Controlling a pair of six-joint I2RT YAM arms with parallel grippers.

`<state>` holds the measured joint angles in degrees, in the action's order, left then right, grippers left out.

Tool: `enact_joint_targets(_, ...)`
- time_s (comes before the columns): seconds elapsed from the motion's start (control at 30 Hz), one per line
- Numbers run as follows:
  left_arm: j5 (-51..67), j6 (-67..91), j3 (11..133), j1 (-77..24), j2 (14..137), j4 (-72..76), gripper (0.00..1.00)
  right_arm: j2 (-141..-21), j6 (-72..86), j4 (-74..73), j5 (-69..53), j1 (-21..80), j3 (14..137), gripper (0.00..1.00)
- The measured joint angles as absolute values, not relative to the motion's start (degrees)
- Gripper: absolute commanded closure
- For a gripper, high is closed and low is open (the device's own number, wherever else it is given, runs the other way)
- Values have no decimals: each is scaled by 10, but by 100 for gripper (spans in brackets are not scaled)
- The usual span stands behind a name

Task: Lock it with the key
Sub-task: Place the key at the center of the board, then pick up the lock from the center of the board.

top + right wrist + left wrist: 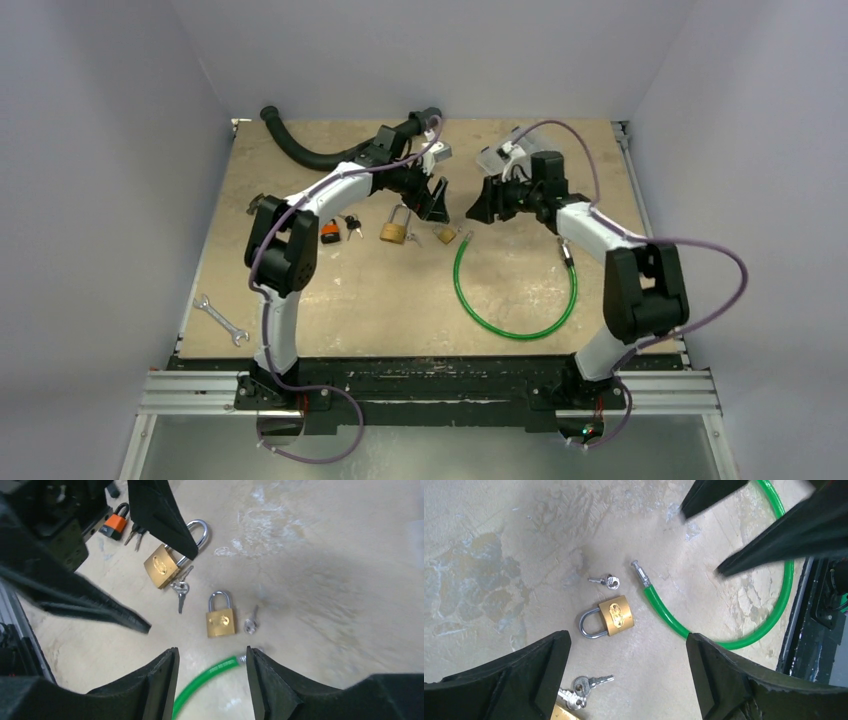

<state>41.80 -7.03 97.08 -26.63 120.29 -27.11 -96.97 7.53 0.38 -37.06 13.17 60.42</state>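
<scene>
The green cable will be grabbed by my right gripper next, behind its black-collared metal end (572,273). That end will stay free to lock with the key.
A small brass padlock (616,616) lies flat on the table, with a single silver key (605,581) just beside it; both also show in the right wrist view, the padlock (221,620) and the key (251,623). A larger brass padlock (162,566) lies to the left with a pair of keys (180,587) at its base. My left gripper (628,639) is open and empty, hovering above the small padlock. My right gripper (211,652) is open and empty, hovering just right of it, over the cable end. In the top view the two grippers, left (437,203) and right (478,211), face each other.
A green cable loop (515,290) lies right of the padlocks, its metal end (640,572) near the small padlock. An orange padlock (330,232) with keys (352,225) lies to the left. A black hose (300,148) is at the back left, a wrench (220,318) at the front left.
</scene>
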Motion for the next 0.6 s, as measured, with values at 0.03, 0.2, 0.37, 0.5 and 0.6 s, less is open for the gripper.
enact_joint_targets(0.03,415,-70,961,-266,1195,-264,3,-943,56,-21,-370,121,604,41)
enact_joint_targets(0.2,406,-71,901,-266,1155,-230,0,-843,-28,-135,-351,41,605,35)
enact_joint_targets(0.37,393,-65,862,-266,1125,-197,0,-768,-92,-234,-289,-47,595,28)
enact_joint_targets(0.5,361,-49,845,-266,1109,-171,0,-734,-129,-294,-244,-90,576,29)
enact_joint_targets(0.6,338,-37,835,-266,1097,-156,0,-733,-154,-325,-215,-113,556,30)
